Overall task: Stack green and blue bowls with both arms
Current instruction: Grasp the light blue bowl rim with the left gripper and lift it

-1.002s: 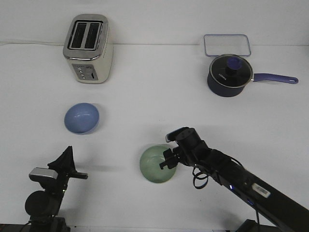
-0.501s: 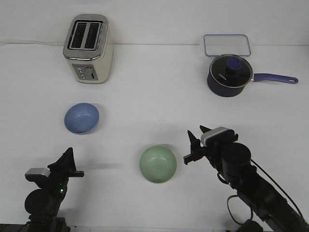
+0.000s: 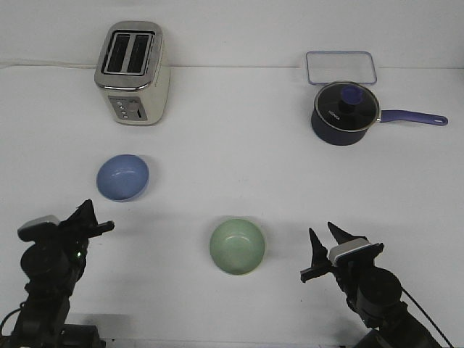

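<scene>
My left gripper grabs the light blue bowl by its thin near rim (image 3: 103, 191) next, since the bowl's round body spreads wider than my fingers.
The pale green bowl (image 3: 237, 246) sits upright on the white table, front centre. The light blue bowl (image 3: 122, 176) sits upright to its left and further back. My left gripper (image 3: 87, 217) is at the front left, just in front of the blue bowl and apart from it; its fingers look close together and hold nothing. My right gripper (image 3: 325, 243) is at the front right, to the right of the green bowl and apart from it, with its fingers spread open and empty.
A cream toaster (image 3: 133, 72) stands at the back left. A dark navy saucepan (image 3: 346, 112) with a glass lid and a long handle pointing right stands at the back right, with a clear rectangular container (image 3: 341, 67) behind it.
My right gripper has risen and moved away from the green bowl's rim to the front right. The left arm has shifted left and a little away. The bowls have not moved.
</scene>
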`<act>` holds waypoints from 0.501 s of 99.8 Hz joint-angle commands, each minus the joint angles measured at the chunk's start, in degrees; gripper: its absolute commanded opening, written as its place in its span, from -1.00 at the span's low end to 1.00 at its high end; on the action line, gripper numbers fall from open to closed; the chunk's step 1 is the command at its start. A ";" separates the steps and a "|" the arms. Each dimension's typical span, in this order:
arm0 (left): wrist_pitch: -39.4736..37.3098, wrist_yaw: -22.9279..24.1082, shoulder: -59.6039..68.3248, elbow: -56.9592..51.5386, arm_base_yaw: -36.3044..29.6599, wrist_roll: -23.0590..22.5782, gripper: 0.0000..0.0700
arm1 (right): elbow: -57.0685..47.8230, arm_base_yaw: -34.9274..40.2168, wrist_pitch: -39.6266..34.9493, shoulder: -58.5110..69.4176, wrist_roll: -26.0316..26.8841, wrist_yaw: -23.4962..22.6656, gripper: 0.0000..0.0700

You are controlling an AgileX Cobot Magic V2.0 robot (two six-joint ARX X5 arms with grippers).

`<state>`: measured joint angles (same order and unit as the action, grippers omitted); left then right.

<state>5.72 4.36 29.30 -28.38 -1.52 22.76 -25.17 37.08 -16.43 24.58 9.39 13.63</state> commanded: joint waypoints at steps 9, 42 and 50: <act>2.12 0.26 12.98 -7.65 1.53 -3.06 0.12 | 0.02 0.44 0.42 0.20 0.20 -0.02 -0.16; 3.61 0.11 34.60 -16.96 6.80 -2.95 0.37 | 0.02 0.46 0.59 0.22 0.50 -0.15 -0.16; 3.02 -1.07 38.71 -17.33 8.00 -2.97 0.37 | 0.02 0.46 0.59 0.22 0.72 -0.15 -0.16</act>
<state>9.26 4.27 65.30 -44.88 5.82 20.32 -25.10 37.08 -16.40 24.62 9.48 13.54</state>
